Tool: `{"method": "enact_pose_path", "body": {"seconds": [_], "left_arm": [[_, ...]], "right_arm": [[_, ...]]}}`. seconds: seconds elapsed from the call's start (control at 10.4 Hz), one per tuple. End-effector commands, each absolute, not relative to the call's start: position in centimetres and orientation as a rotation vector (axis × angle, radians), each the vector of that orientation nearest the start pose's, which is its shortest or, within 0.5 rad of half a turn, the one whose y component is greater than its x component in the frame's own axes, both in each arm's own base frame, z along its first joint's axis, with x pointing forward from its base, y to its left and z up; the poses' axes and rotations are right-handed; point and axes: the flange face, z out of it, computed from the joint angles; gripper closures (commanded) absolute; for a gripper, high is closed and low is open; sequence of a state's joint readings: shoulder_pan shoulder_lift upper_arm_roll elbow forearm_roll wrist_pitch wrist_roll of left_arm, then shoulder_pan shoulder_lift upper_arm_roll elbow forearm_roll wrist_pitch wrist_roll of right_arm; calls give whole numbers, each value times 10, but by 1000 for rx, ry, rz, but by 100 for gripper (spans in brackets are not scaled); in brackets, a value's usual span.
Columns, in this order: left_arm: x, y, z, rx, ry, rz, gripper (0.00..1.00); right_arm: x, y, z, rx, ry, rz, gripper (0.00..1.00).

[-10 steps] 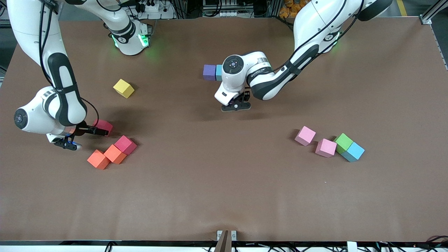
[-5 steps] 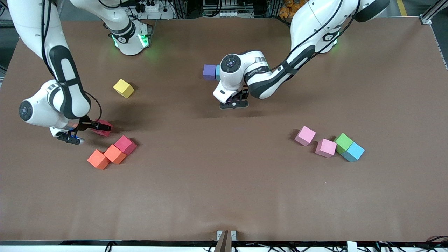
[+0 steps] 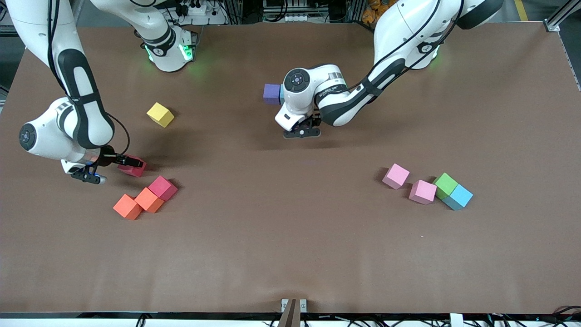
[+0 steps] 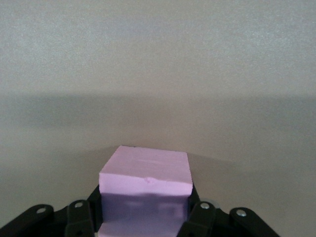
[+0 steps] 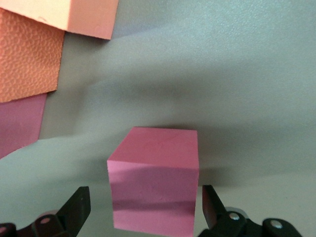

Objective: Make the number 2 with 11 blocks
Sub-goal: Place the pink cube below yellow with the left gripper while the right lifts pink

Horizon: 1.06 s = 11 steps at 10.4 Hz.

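Note:
My right gripper's fingertips stand around the middle of the crimson block (image 3: pixel 131 171) (image 5: pixel 154 195), so it is time for my right gripper to close on the block now.
My left gripper (image 3: pixel 302 132) is shut on a pale pink block (image 4: pixel 144 177), low over the table's middle, close to a purple block (image 3: pixel 271 93). The left hand hides the held block in the front view. My right gripper (image 3: pixel 119 162) stands open around a crimson block (image 3: pixel 133 167) on the table at the right arm's end. There is a gap between that crimson block (image 5: pixel 153 168) and each finger. Beside it lie a second crimson block (image 3: pixel 162 187) and two orange blocks (image 3: pixel 149 200), (image 3: pixel 127 206).
A yellow block (image 3: pixel 160 114) lies farther from the front camera than the crimson ones. Toward the left arm's end sit two pink blocks (image 3: pixel 396 175), (image 3: pixel 422 191), a green block (image 3: pixel 445 185) and a sky-blue block (image 3: pixel 460 196), the last two touching.
The left gripper has carried its block toward the robots' bases, closer to the purple block, and its hand now covers a bluish block beside that one. The right hand shifted slightly at the crimson block.

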<state>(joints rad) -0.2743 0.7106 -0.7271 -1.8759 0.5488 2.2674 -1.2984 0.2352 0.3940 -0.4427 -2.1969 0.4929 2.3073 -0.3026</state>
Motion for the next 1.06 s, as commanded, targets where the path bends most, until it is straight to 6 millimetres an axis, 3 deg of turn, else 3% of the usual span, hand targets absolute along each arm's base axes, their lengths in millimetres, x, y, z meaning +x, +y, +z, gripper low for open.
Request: {"method": "enact_pose_path", "body": {"seconds": [0.0, 0.1, 0.29, 0.48, 0.77, 0.97], "left_arm": [[359, -502, 197, -3073, 12, 109, 65], [362, -502, 198, -3077, -14, 106, 1], [366, -504, 202, -3090, -49, 119, 0], [370, -505, 209, -3098, -60, 102, 0], [387, -506, 256, -3140, -211, -2, 0], [417, -482, 283, -3137, -297, -80, 0]], "right_arm": [[514, -108, 204, -2897, 385, 196, 0], [514, -107, 204, -2896, 385, 198, 0], [514, -108, 203, -2899, 386, 196, 3], [514, -109, 203, -2899, 388, 198, 16], [514, -108, 202, -2901, 355, 197, 41], [515, -108, 201, -2904, 308, 197, 57]]}}
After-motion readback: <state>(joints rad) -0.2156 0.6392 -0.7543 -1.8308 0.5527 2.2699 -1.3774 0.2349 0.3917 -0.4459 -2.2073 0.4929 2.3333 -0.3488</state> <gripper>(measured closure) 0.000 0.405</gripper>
